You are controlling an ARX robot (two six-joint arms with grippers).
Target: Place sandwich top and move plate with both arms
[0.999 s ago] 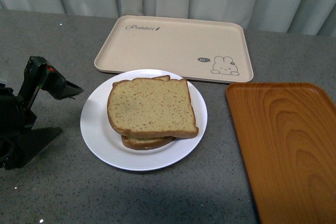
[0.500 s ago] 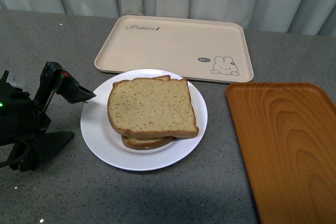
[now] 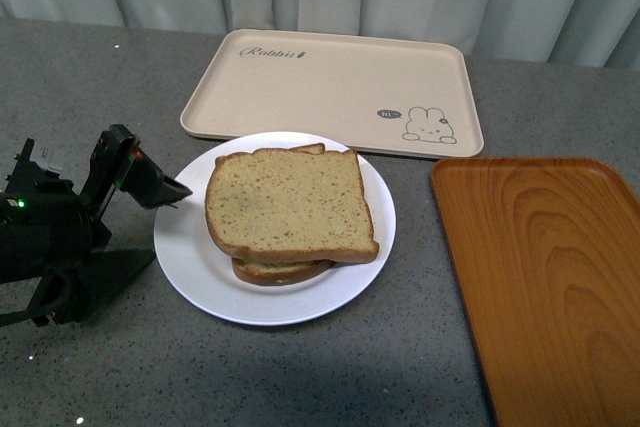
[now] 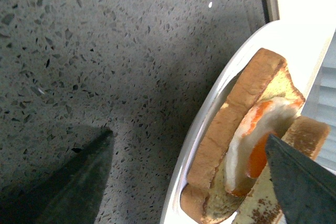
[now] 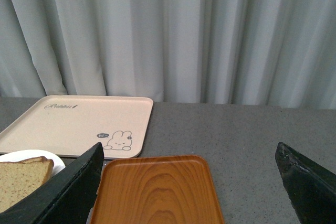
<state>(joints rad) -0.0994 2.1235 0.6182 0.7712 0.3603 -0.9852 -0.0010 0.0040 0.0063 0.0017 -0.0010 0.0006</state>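
Note:
The left gripper needs to grab the plate next by its bare outer rim [image 3: 168,222], because the stacked sandwich [image 3: 290,205] covers the middle of the plate.
The sandwich top [image 3: 288,202], a tan speckled slice with a brown crust, lies flat on a smaller slice on the white plate [image 3: 180,237] in the middle of the grey table. My left gripper [image 3: 166,224] is open at the plate's left rim, one finger over the rim and one low beside it. The left wrist view shows the plate rim [image 4: 210,114] between the fingers and fried egg [image 4: 260,129] between the slices. My right gripper [image 5: 186,187] is open and empty, out of the front view. Its view shows the bread [image 5: 21,179] at far left.
A beige tray with a rabbit drawing [image 3: 330,87] lies just behind the plate. An orange wooden tray [image 3: 545,277] lies right of the plate, and also under the right gripper in its wrist view [image 5: 157,187]. Grey curtains hang behind the table.
My left gripper has moved right toward the plate; its upper finger now reaches the plate's left rim. The plate and sandwich have not moved.

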